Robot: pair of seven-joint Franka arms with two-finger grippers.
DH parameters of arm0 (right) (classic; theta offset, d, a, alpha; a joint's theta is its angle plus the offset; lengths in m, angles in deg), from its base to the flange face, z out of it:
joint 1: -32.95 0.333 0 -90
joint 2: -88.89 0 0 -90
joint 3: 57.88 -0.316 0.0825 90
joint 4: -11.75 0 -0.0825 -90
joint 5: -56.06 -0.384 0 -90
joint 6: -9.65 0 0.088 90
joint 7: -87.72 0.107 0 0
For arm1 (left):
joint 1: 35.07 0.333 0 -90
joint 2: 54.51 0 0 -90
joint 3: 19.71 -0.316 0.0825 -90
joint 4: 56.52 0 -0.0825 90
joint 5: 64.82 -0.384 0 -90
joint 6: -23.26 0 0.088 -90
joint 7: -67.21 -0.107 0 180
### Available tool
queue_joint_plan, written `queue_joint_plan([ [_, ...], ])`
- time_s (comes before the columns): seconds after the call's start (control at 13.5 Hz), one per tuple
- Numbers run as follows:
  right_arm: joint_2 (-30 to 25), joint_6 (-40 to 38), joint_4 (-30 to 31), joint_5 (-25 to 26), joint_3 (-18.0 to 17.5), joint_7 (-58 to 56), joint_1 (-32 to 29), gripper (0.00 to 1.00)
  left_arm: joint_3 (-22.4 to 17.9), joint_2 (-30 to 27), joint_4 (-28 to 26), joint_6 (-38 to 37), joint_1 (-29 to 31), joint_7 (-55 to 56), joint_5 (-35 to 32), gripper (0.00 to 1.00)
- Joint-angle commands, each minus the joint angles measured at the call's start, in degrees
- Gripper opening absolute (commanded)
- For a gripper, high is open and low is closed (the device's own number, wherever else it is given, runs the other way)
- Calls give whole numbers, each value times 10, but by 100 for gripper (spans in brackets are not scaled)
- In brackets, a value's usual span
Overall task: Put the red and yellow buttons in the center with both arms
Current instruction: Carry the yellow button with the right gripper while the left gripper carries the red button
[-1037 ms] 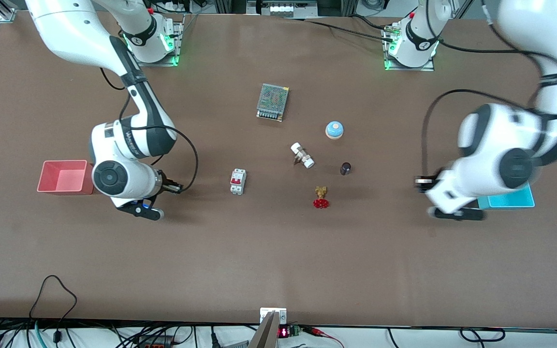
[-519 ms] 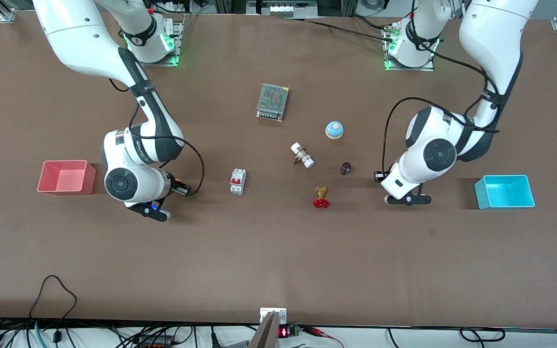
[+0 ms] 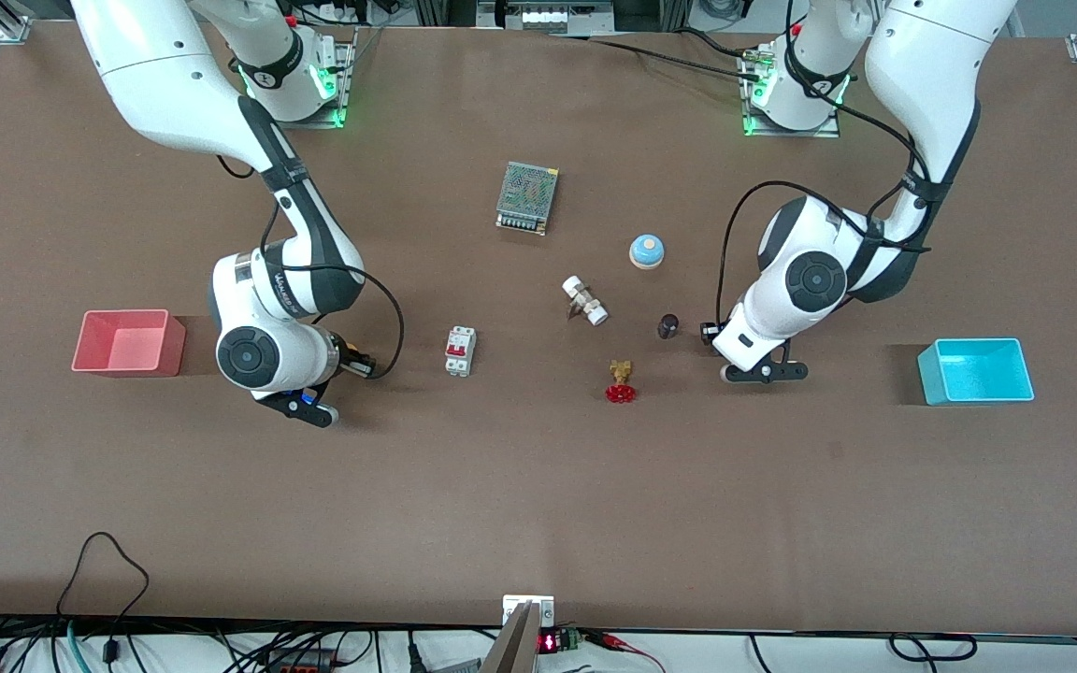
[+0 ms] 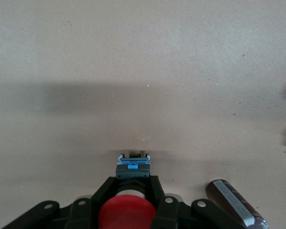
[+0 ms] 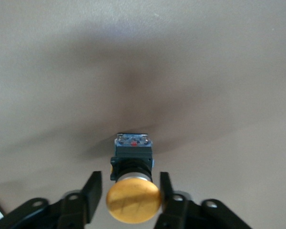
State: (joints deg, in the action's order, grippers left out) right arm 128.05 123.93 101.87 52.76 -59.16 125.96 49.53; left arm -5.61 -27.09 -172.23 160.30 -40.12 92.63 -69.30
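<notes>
I should open my left gripper, because the red button's contact block (image 4: 133,167) sits low on the tabletop.
My left gripper (image 3: 709,332) is shut on the red button (image 4: 126,212), its black body between the fingers (image 4: 155,188). It is low over the brown tabletop (image 3: 538,449), right beside a small dark cylinder (image 3: 667,325). My right gripper (image 3: 356,363) is low over the table between the red bin and the circuit breaker. In the right wrist view its fingers (image 5: 96,183) stand apart on either side of the yellow button (image 5: 133,200), with a gap showing. The button lies on its side, contact block pointing away.
A red bin (image 3: 127,342) and a blue bin (image 3: 976,371) stand at the table's two ends. In the middle are a circuit breaker (image 3: 460,351), a metal power supply (image 3: 527,196), a white-capped fitting (image 3: 585,300), a blue bell (image 3: 647,250) and a red handwheel valve (image 3: 621,383).
My left arm has swung from over the blue bin toward the middle, ending beside the dark cylinder. My right arm has crept from the red bin toward the circuit breaker.
</notes>
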Motion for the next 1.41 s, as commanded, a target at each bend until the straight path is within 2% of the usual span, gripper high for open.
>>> queue_joint_plan([
  [0.0, 5, -33, -65, -9, 4, 29, 10, 100, 0, -19, -36, 34, -1, 17, -3, 28],
  [0.15, -19, -70, -79, -9, 6, 21, 1, 100, 0, -18, -36, 34, -1, 18, -3, 32],
  [0.3, -58, -90, -91, -2, 8, 21, 0, 100, 0, -12, -36, 34, -1, 19, -3, 88],
  [0.37, -81, -106, -92, -2, 9, 17, -1, 100, 0, -13, -36, 33, -1, 20, -3, 100],
  [0.67, -157, -172, -93, -9, 11, -41, -38, 100, 2, -28, -27, 29, -1, 17, -3, 100],
  [0.81, -183, -198, -93, -5, 11, -70, -65, 100, 0, -60, -23, 28, 13, 11, -3, 100],
  [0.96, -210, -211, -93, -1, 11, -154, -97, 100, 1, -90, -1, -3, 32, 10, -3, 100],
  [1.11, -230, -237, -92, 0, 11, -229, -136, 100, -3, -110, 54, -101, 33, 10, -3, 100],
  [1.26, -258, -264, -85, 0, 10, -289, -177, 100, -6, -107, 152, -246, 32, -17, -3, 100],
  [1.33, -265, -270, -81, 0, 10, -320, -192, 100, -7, -104, 192, -288, 35, -35, -3, 100],
])
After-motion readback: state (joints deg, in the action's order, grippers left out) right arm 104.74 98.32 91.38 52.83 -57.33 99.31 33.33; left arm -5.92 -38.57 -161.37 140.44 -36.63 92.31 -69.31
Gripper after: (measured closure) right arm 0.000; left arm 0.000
